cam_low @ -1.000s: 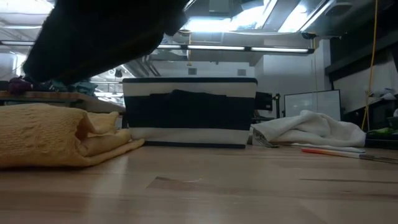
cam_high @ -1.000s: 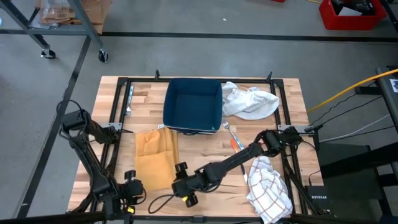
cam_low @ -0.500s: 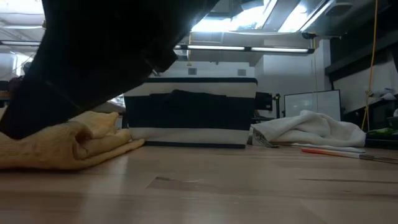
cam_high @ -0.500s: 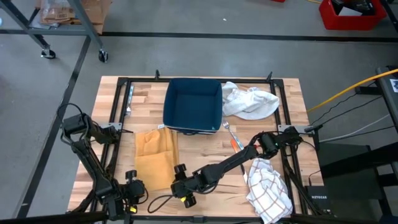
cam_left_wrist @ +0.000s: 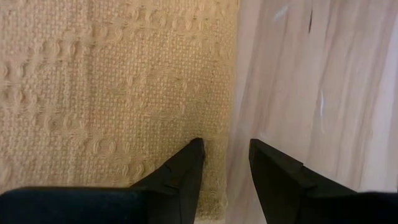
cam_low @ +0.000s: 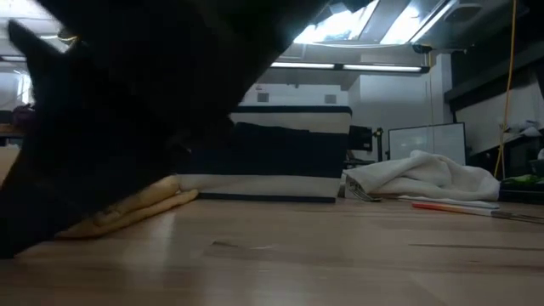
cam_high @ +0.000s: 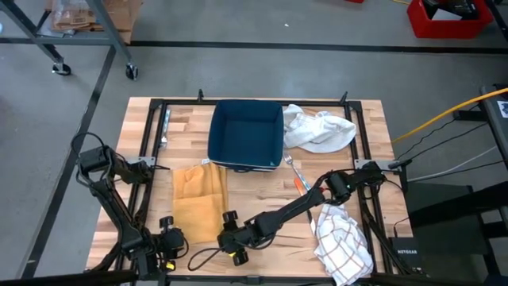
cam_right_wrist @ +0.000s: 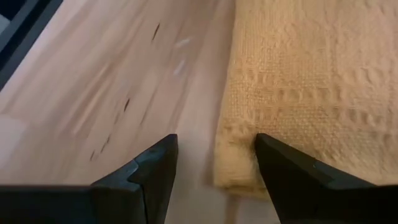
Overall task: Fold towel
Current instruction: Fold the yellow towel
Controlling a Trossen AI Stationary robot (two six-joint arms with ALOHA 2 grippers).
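Observation:
My right gripper should grab the yellow towel by its hemmed corner (cam_right_wrist: 237, 168) next. Then it can fold the towel.
The yellow towel (cam_high: 198, 202) lies flat and folded on the wooden table, its folded end (cam_low: 127, 208) showing in the low view. My left gripper (cam_high: 168, 238) is open at the towel's near left corner. In its wrist view my left gripper (cam_left_wrist: 227, 149) has one finger over the cloth (cam_left_wrist: 112, 93) and one over bare wood. My right gripper (cam_high: 230, 235) is open at the towel's near right corner. In its wrist view my right gripper (cam_right_wrist: 214, 143) has that corner (cam_right_wrist: 235, 171) between its fingers. My left gripper slants down over the towel's near edge (cam_left_wrist: 231, 124); whether the finger (cam_left_wrist: 189, 163) above the cloth touches it, I cannot tell. My right gripper slants down from the table's right with the towel's corner between its open fingers; whether it touches the corner, I cannot tell.
A dark blue bin (cam_high: 246, 133) stands behind the towel. A white cloth (cam_high: 317, 129) lies at its right. An orange-handled utensil (cam_high: 298, 178) and a checked cloth (cam_high: 343, 242) lie to the right. A black cable (cam_high: 202, 256) loops at the near edge.
My right gripper has come down toward the towel's near right corner, still open. In the low view the dark arm has sunk in front of the towel and now hides most of it. The towel has kept its place.

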